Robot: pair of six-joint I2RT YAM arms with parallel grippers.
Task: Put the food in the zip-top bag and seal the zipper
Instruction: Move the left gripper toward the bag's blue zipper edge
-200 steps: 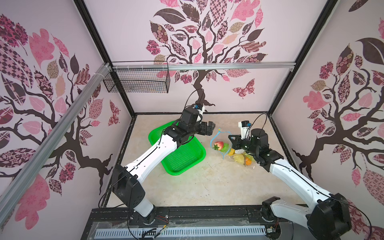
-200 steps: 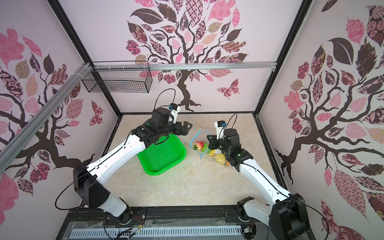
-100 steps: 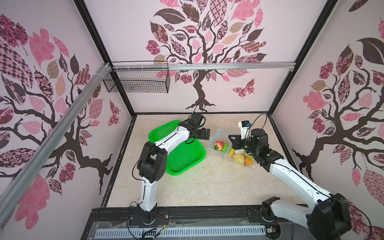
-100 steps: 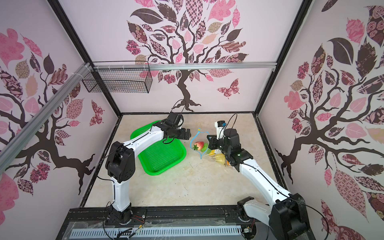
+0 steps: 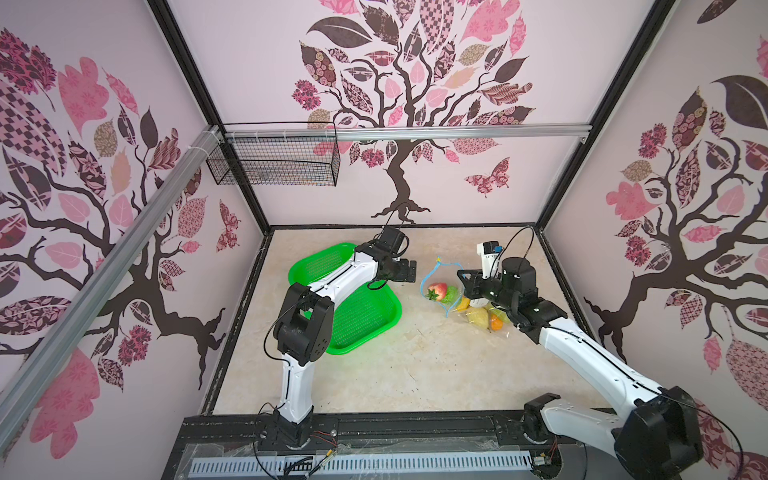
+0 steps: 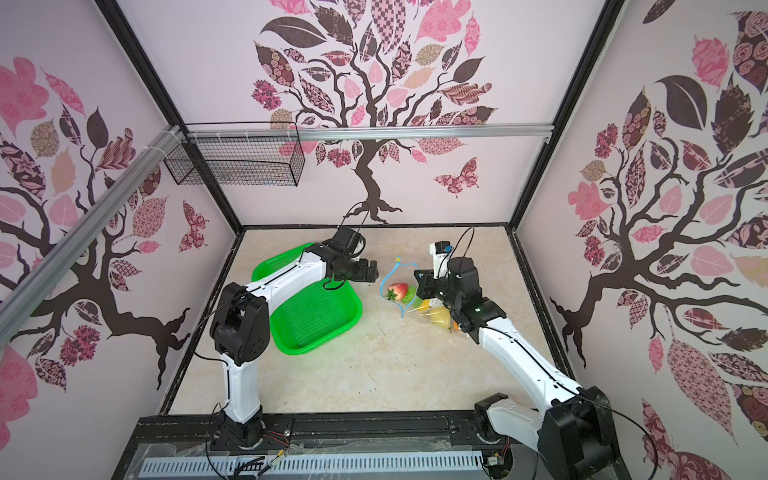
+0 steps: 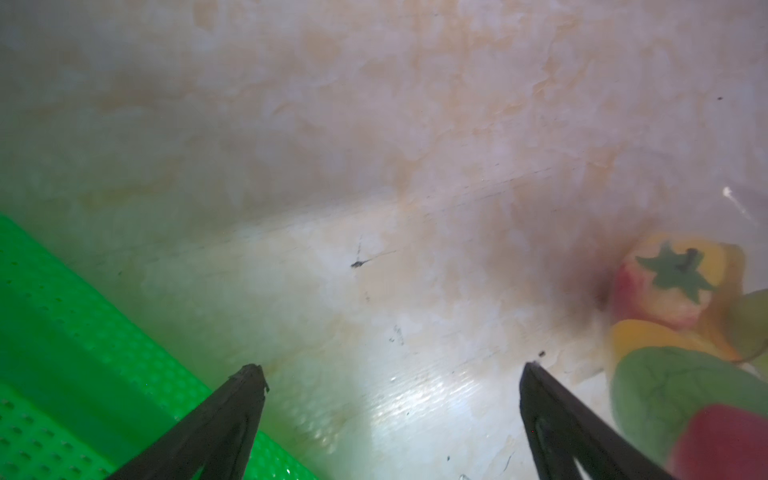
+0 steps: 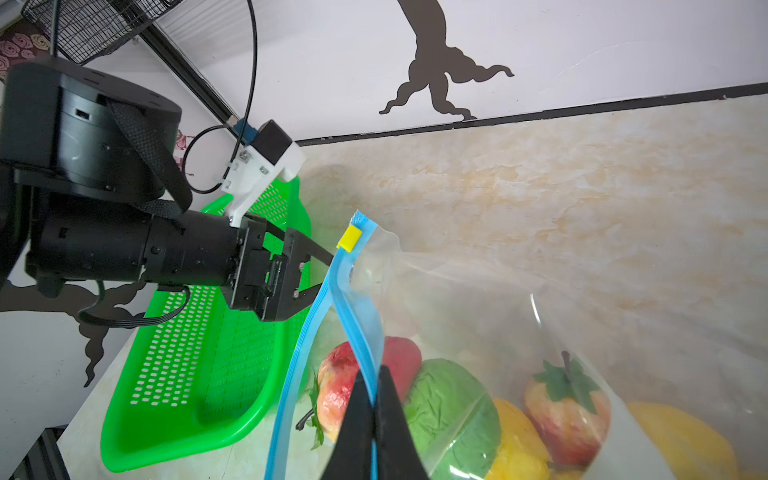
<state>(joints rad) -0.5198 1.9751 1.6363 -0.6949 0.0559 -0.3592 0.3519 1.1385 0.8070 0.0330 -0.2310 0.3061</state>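
Observation:
The left gripper grabs the bag's free piece of light blue zipper next, clear of the yellow slider tab [image 8: 349, 239], to seal the zipper.
The clear zip-top bag [image 8: 540, 311] lies on the table with its mouth open; the food shows inside and at the mouth: a red strawberry [image 5: 438, 291] [image 6: 398, 291] [image 8: 338, 386], a green ball [image 8: 453, 411] and yellow lemons [image 8: 681, 440]. The light blue zipper [image 5: 428, 277] [image 6: 388, 276] [image 8: 357, 316] gapes in a loop, with a yellow slider tab [image 8: 349, 239] at its far end. My right gripper [image 5: 463, 282] [image 6: 417, 286] [image 8: 376, 374] is shut on one zipper strip. My left gripper [image 5: 411, 272] [image 6: 374, 272] [image 7: 391, 369] [image 8: 328, 272] stands open and empty just outside the mouth.
A green mesh basket [image 5: 357, 324] [image 6: 316, 316] [image 8: 208, 374] [image 7: 62, 353] lies under and left of my left arm, next to the bag's mouth. A black wire basket [image 5: 274, 162] hangs on the back left wall. Walls close in the table.
The left arm has folded, elbow drawn back toward its base, and its open gripper has dropped lower beside the bag's mouth. The right gripper and the bag have not moved.

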